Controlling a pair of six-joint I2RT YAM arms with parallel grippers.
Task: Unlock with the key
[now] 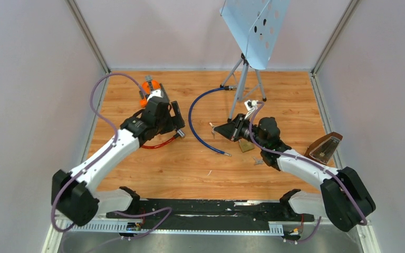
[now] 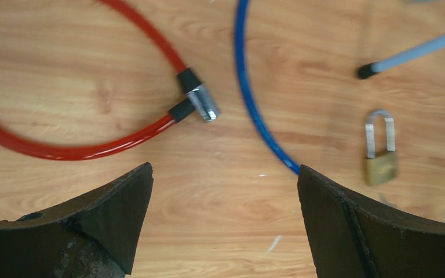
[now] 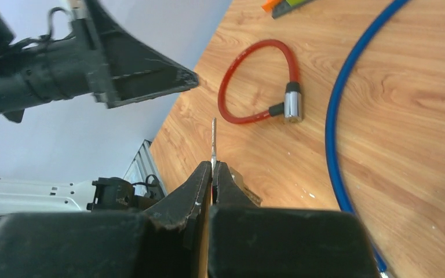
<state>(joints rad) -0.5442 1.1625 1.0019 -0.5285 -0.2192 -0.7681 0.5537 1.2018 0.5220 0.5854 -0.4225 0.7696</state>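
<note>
The left gripper reaches the red cable lock next and grabs the lock head's black collar [image 2: 189,80], which leaves the lock's silver end free to unlock.
A red cable lock [image 1: 158,143] lies on the wooden table, its silver lock head [image 1: 180,135] pointing right. It also shows in the left wrist view [image 2: 64,152] with the head [image 2: 201,103], and in the right wrist view [image 3: 249,69]. My left gripper [image 2: 226,191] is open and empty, hovering just above the lock head [image 1: 177,124]. My right gripper [image 3: 213,166] is shut on a thin silver key [image 3: 213,139], held above the table right of the lock [image 1: 214,128]. A brass padlock [image 2: 380,159] lies near the right gripper [image 1: 245,146].
A blue cable [image 1: 192,113] curves between the two grippers [image 2: 249,92] [image 3: 336,121]. A music stand's tripod [image 1: 245,79] stands at the back. An orange object [image 1: 150,86] lies behind the left gripper. A wooden metronome [image 1: 324,147] stands at the right. Loose keys [image 1: 257,161] lie nearby.
</note>
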